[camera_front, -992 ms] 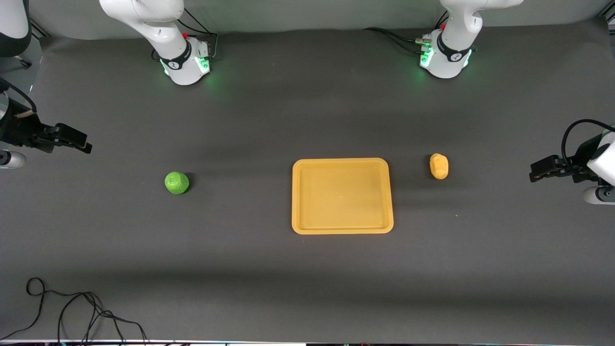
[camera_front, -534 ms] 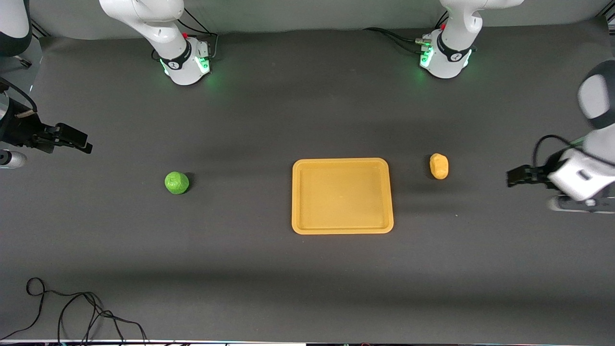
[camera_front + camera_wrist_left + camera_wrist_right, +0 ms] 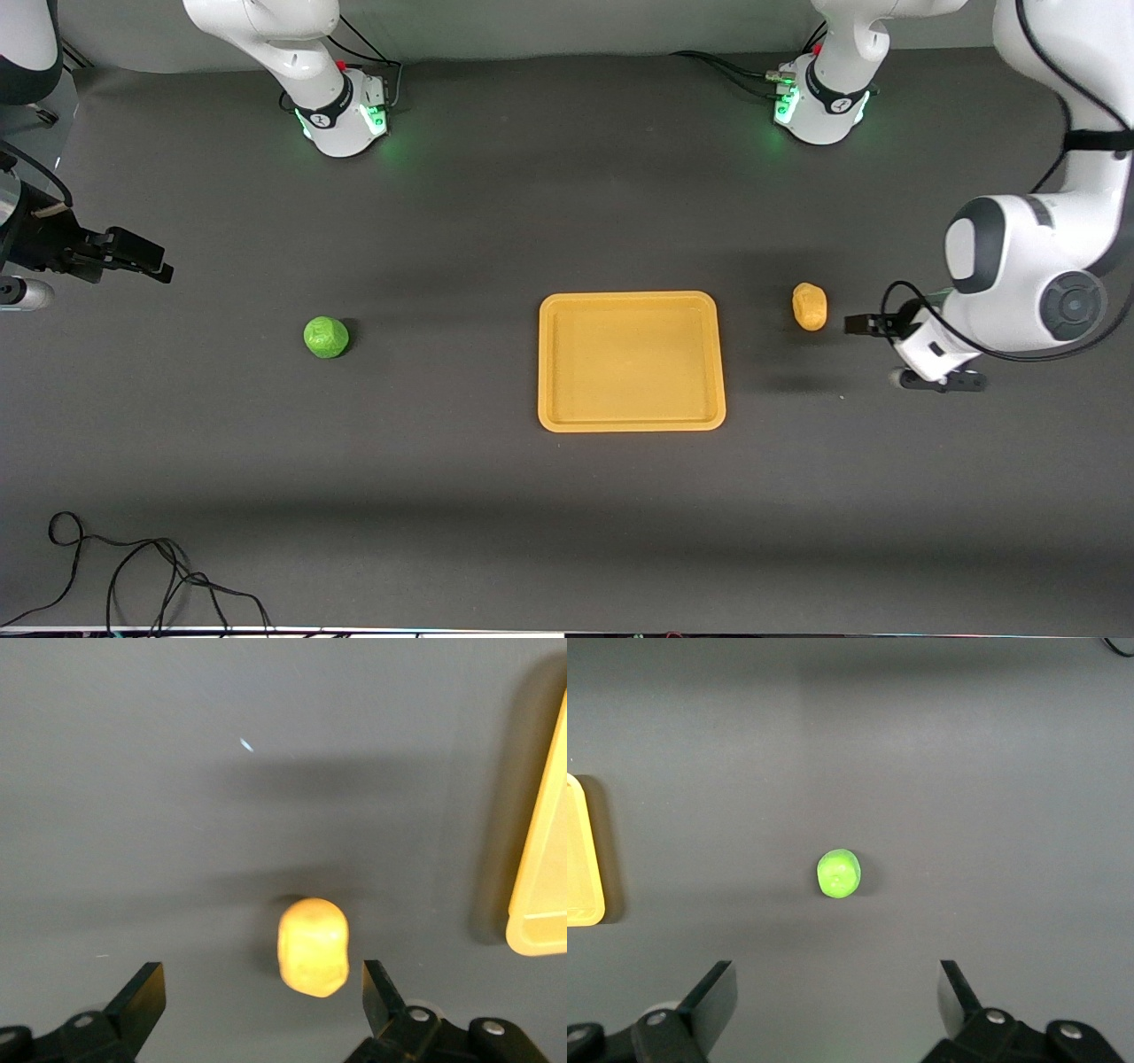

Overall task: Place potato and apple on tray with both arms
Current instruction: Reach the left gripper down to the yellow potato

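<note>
My left gripper grabs the potato by its rounded middle (image 3: 810, 307) next, to set the potato on the orange-yellow tray (image 3: 631, 363).
The orange-yellow tray (image 3: 631, 363) lies at the table's middle with nothing on it. The yellow-orange potato (image 3: 810, 307) lies on the table beside the tray, toward the left arm's end. The green apple (image 3: 326, 338) lies toward the right arm's end. My left gripper (image 3: 858, 324) is open, low beside the potato, and apart from it. In the left wrist view the potato (image 3: 313, 946) sits just ahead of the open left gripper (image 3: 264, 979), with the tray's edge (image 3: 540, 859) off to one side. My right gripper (image 3: 159, 263) waits open at its end of the table. In the right wrist view the apple (image 3: 839, 873) lies well ahead of the right gripper (image 3: 837, 983).
A black cable (image 3: 133, 576) lies looped at the table's near edge toward the right arm's end. The two arm bases (image 3: 341, 115) (image 3: 819, 102) stand at the table's farthest edge. The tray's corner (image 3: 580, 859) shows in the right wrist view.
My left arm has swung in from the table's end toward the potato, and its gripper has dropped close beside it. The right gripper has barely moved.
</note>
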